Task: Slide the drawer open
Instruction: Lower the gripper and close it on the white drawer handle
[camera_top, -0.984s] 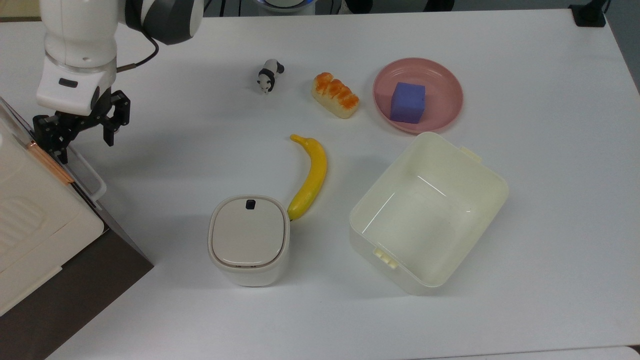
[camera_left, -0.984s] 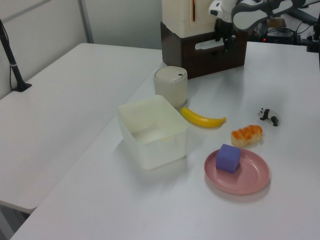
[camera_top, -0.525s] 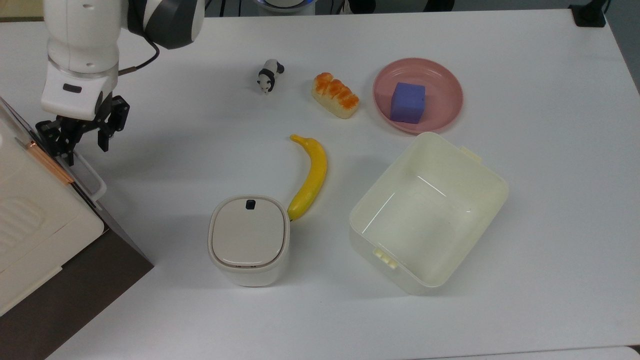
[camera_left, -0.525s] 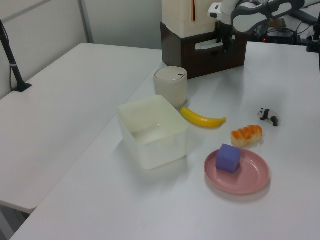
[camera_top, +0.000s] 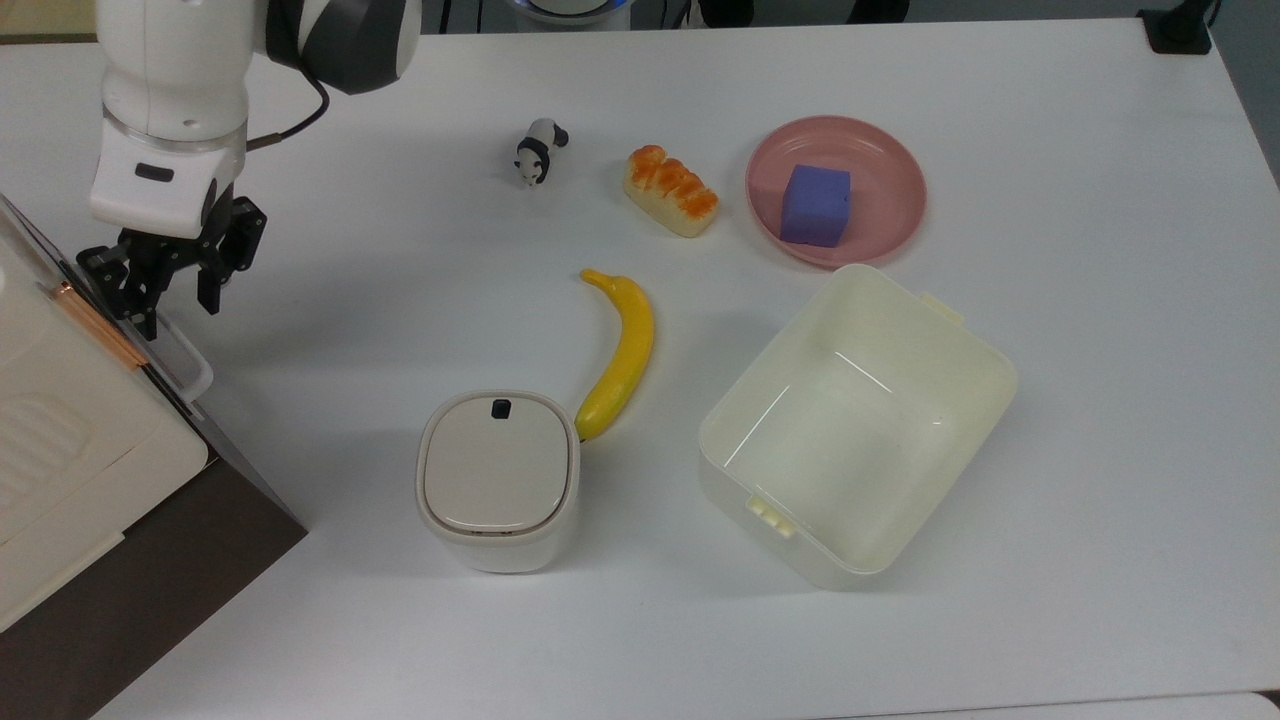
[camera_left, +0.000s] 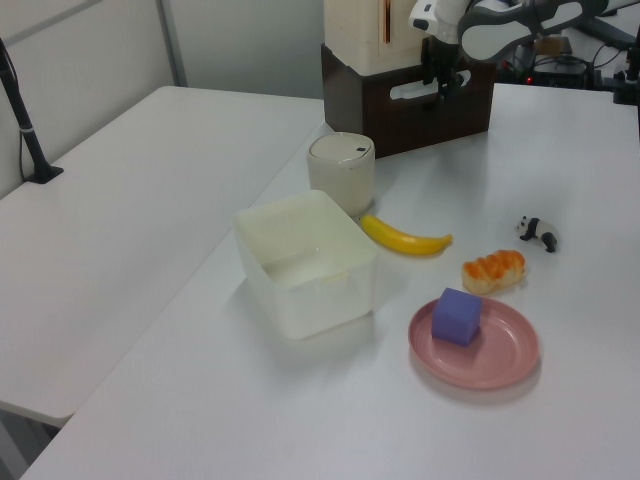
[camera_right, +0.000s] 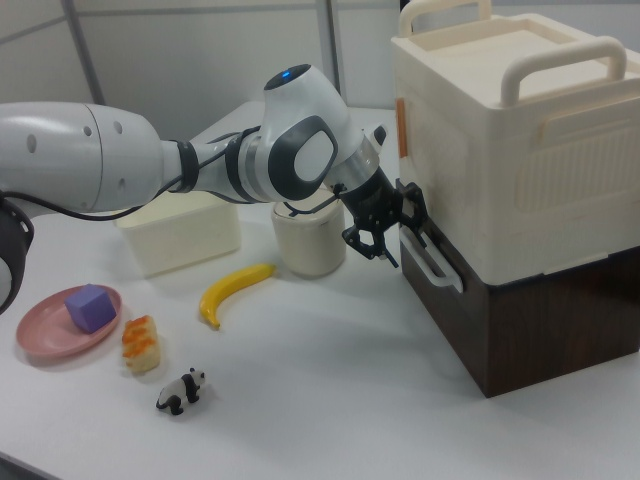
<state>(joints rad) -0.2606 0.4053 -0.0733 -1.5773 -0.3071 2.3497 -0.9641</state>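
Observation:
The robot needs to slide the drawer open, so its gripper should next grab the dark brown drawer (camera_left: 400, 117) by its white loop handle (camera_left: 413, 90).
The drawer (camera_right: 452, 312) has a dark brown front (camera_left: 425, 118) and sits shut in the cabinet at the top view's left edge. Its white loop handle (camera_top: 182, 362) (camera_right: 432, 262) sticks out from the front. My gripper (camera_top: 172, 293) hangs at the handle's far end with its black fingers open. One finger is near the cabinet front and the other is out over the table. In the right view the gripper (camera_right: 392, 226) is just beside the handle's end, and I cannot tell whether they touch. In the left view the gripper (camera_left: 443, 84) is right in front of the handle.
A cream ribbed appliance (camera_right: 510, 150) stands on the cabinet. On the table are a small white lidded bin (camera_top: 498, 478), a banana (camera_top: 622, 355), a cream open box (camera_top: 975, 385), a pink plate (camera_top: 880, 165) with a purple cube (camera_top: 816, 205), a bread piece (camera_top: 670, 190) and a panda figure (camera_top: 538, 150).
The gripper has shifted slightly toward the top view's right and settled closer over the handle's end, its fingers a little nearer together. The drawer has not moved.

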